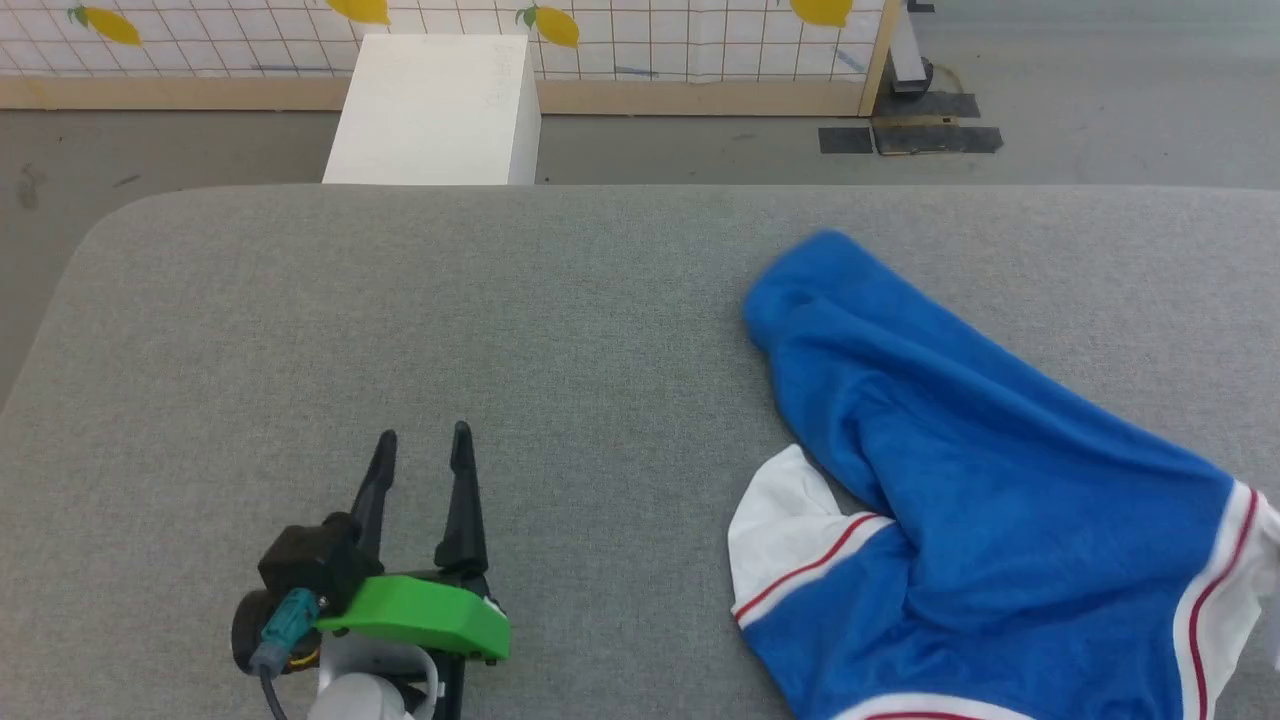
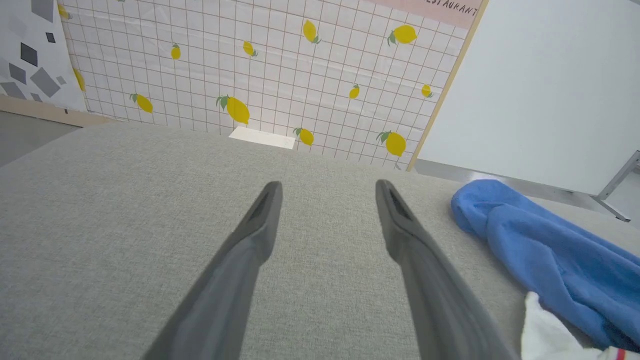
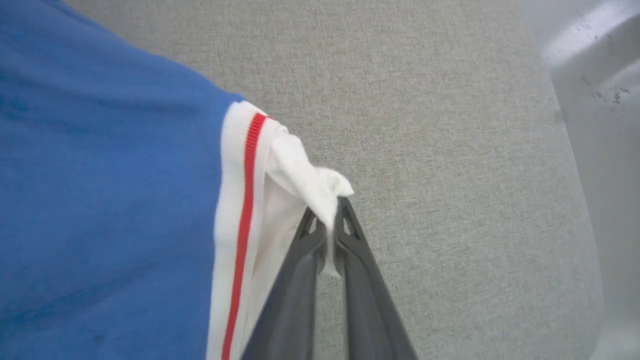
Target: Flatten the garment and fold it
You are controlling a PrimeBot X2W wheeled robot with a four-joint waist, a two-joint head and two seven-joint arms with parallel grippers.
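Note:
The white band's loose edge (image 1: 770,475) stands up from the table while the blue cloth (image 1: 996,504) lies slack. My left gripper will grab that edge next.
The garment (image 1: 980,500) is a royal-blue jersey with white bands and thin red stripes, lying crumpled on the right of the grey table (image 1: 500,320). In the left wrist view the garment (image 2: 550,255) lies to the right of my fingers. My left gripper (image 1: 425,440) hangs open above bare table, well left of the cloth, nothing between its fingers (image 2: 260,220). In the right wrist view my right gripper (image 3: 327,215) is shut on a pinch of the garment's white band (image 3: 305,180), beside the red stripe; blue cloth spreads to the left.
A white box (image 1: 430,110) stands on the floor beyond the table's far edge, before a lemon-print tiled wall (image 1: 650,30). The table's rounded left corner (image 1: 90,240) and its right edge (image 3: 565,150) drop to grey floor. Bare grey table stretches left of the garment.

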